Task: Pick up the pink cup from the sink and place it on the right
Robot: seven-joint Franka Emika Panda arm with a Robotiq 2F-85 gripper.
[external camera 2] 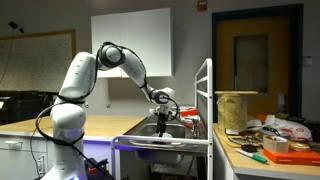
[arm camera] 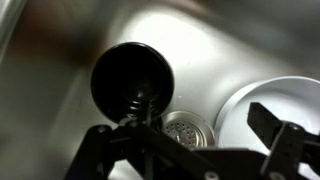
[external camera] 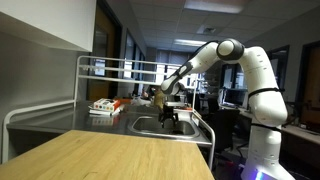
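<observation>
I need to lower my gripper first and then close it on the cup, because my fingers are over the drain strainer (arm camera: 183,130), short of the dark cup's rim (arm camera: 172,83).
No pink shows in any view. In the wrist view a dark round cup-like thing (arm camera: 132,78) lies in the steel sink (arm camera: 215,45), left of the drain strainer (arm camera: 183,130). A pale round bowl (arm camera: 265,95) lies to the right. My gripper (arm camera: 185,125) is open and empty just above the drain, with its left finger near the dark thing and its right finger over the bowl. In both exterior views the gripper (external camera: 168,112) (external camera 2: 163,120) reaches down into the sink (external camera: 150,127) (external camera 2: 150,136).
A metal rack (external camera: 110,68) stands over the counter beside the sink, with small items (external camera: 105,105) under it. A wooden tabletop (external camera: 110,155) is in front. In an exterior view a cluttered counter (external camera 2: 270,142) and a white frame (external camera 2: 208,100) stand beside the sink.
</observation>
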